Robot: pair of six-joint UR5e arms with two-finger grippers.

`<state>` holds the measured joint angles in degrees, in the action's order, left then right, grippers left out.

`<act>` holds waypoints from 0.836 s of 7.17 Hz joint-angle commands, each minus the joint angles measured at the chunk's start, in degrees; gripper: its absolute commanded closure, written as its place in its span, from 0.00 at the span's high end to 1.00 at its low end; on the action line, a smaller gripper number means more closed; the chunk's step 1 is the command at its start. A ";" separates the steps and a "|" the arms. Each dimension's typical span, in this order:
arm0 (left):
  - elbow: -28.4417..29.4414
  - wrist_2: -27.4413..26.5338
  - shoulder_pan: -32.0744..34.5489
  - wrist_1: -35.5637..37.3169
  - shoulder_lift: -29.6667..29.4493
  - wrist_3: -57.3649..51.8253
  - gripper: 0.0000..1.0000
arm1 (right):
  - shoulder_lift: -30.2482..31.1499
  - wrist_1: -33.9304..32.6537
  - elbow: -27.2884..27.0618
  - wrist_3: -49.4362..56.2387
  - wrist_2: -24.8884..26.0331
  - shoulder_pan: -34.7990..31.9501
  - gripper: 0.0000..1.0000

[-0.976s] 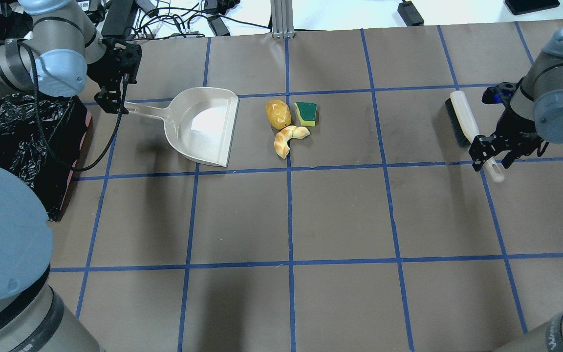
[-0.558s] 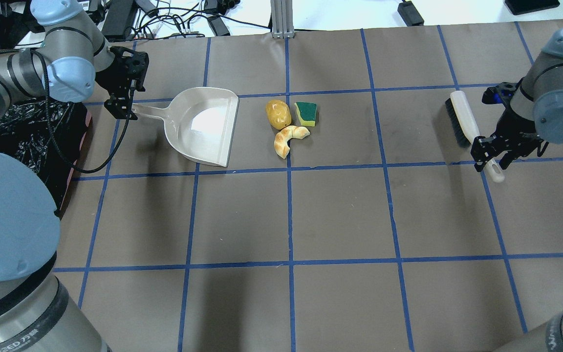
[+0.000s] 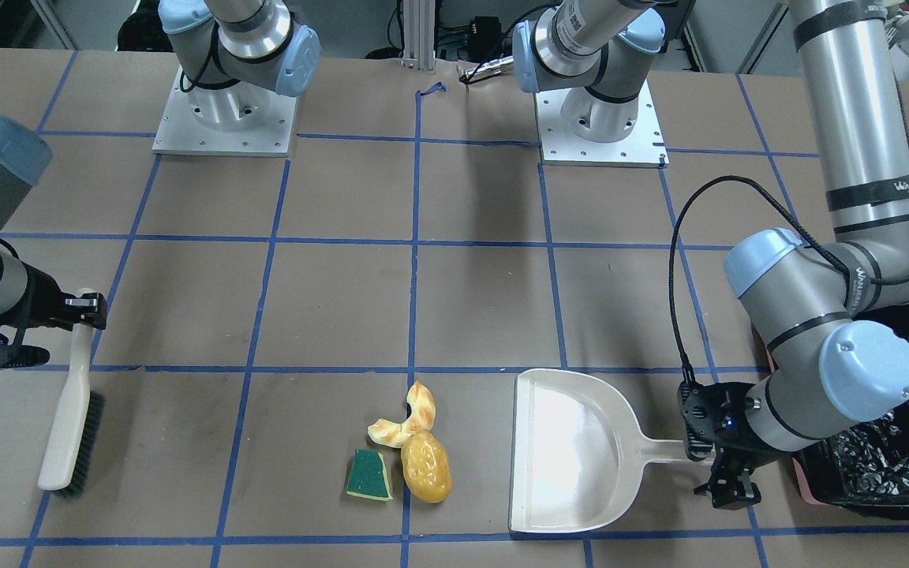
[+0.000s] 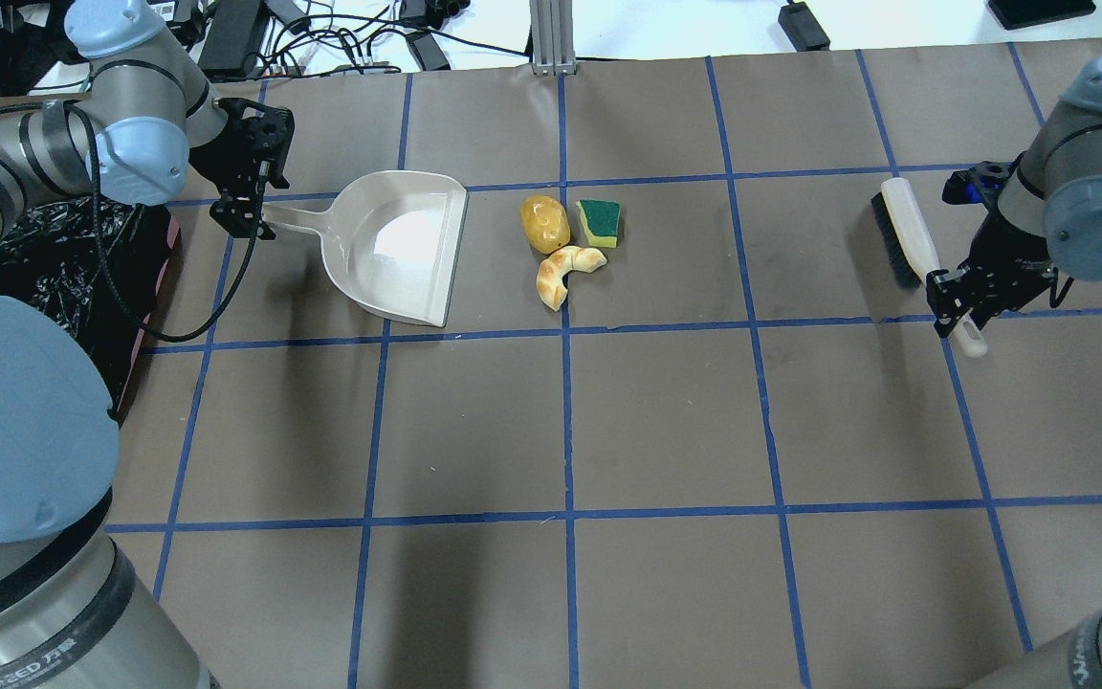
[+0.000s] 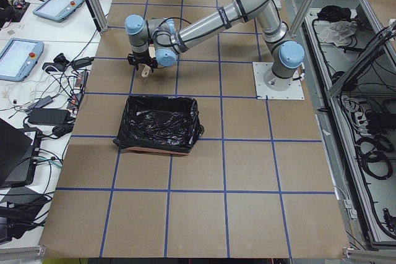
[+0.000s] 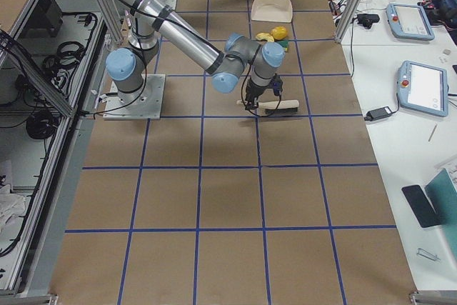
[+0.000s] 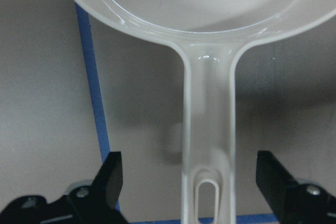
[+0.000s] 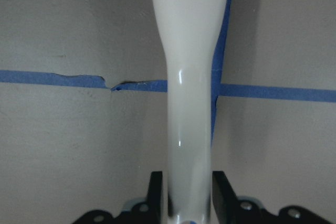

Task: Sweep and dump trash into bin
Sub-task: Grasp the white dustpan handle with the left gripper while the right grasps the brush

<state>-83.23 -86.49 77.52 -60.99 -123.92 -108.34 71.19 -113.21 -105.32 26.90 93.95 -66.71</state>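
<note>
My left gripper needs to carry the trash over to the bin (image 3: 882,454), so it should next grab the cream dustpan by its handle (image 3: 664,451).
The trash lies together on the table: a croissant piece (image 4: 565,273), a potato-like lump (image 4: 544,223) and a green sponge wedge (image 4: 599,222). A cream dustpan (image 4: 398,249) lies left of them with its mouth facing them. My left gripper (image 4: 250,215) is open, with one finger on each side of the dustpan handle (image 7: 207,129), apart from it. My right gripper (image 4: 960,311) is shut on the handle (image 8: 191,77) of a cream brush (image 4: 905,234) lying far right. The bin (image 4: 34,277), lined with a black bag, stands at the left edge.
Cables and power bricks (image 4: 321,38) lie beyond the far table edge. An aluminium post (image 4: 551,38) stands at the far middle. The arm bases (image 3: 222,118) sit on the robot's side of the table. Blue tape lines grid the brown table cover.
My left gripper has moved down and now straddles the end of the dustpan handle. My right gripper's fingers have closed onto the brush handle. The trash, dustpan and brush have not moved.
</note>
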 commanded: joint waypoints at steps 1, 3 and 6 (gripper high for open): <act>0.00 0.01 0.00 -0.01 -0.09 0.24 0.51 | 0.00 0.01 0.03 -0.09 -0.08 0.00 0.06; 0.00 0.01 0.00 -0.01 -0.09 0.32 0.24 | 0.00 0.35 0.38 0.09 -0.08 0.00 0.00; 0.08 -0.95 0.78 -0.01 0.08 2.78 0.24 | 0.88 0.18 1.17 -0.52 0.27 -0.26 0.00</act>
<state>-83.18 -86.91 77.85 -61.00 -124.01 -106.69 71.74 -112.96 -104.59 26.70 94.38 -66.78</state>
